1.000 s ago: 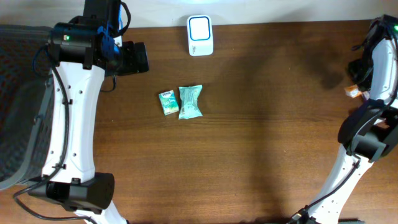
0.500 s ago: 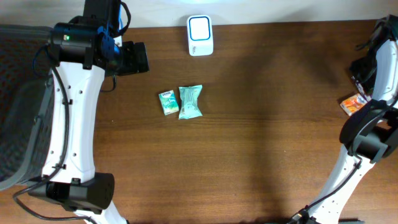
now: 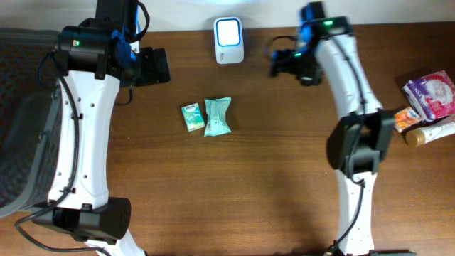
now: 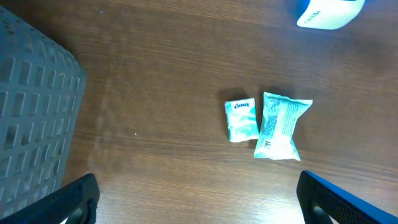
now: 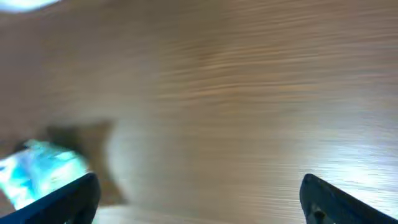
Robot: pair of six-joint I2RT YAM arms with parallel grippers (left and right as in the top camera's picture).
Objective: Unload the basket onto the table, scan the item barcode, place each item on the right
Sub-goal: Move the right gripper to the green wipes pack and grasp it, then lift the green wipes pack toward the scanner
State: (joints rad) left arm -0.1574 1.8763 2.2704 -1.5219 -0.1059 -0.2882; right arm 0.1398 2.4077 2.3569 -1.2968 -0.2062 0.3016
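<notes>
My right gripper grabs the larger pale-green packet near its scanner-side end (image 3: 218, 107) next, to leave the barcode at the packet's other end uncovered for scanning.
Two items lie side by side mid-table: a small green tissue pack (image 3: 190, 117) (image 4: 240, 120) and a larger pale-green packet (image 3: 217, 116) (image 4: 281, 126). The white barcode scanner (image 3: 229, 40) (image 4: 328, 12) stands at the back edge. My left gripper (image 3: 158, 67) (image 4: 199, 205) hovers high, back-left of the items, open and empty. My right gripper (image 3: 279, 62) (image 5: 199, 202) hangs just right of the scanner, open and empty. Its view is motion-blurred, with a teal packet (image 5: 37, 171) at the lower left.
A grey mesh basket (image 3: 18, 121) (image 4: 34, 118) sits off the table's left side. At the right edge lie a purple-and-white pack (image 3: 431, 94), a small orange item (image 3: 407, 117) and a cream bottle (image 3: 430, 131).
My right gripper opened and let go of the small orange item at the right edge, then swung left across the table to beside the scanner. The left arm has not moved.
</notes>
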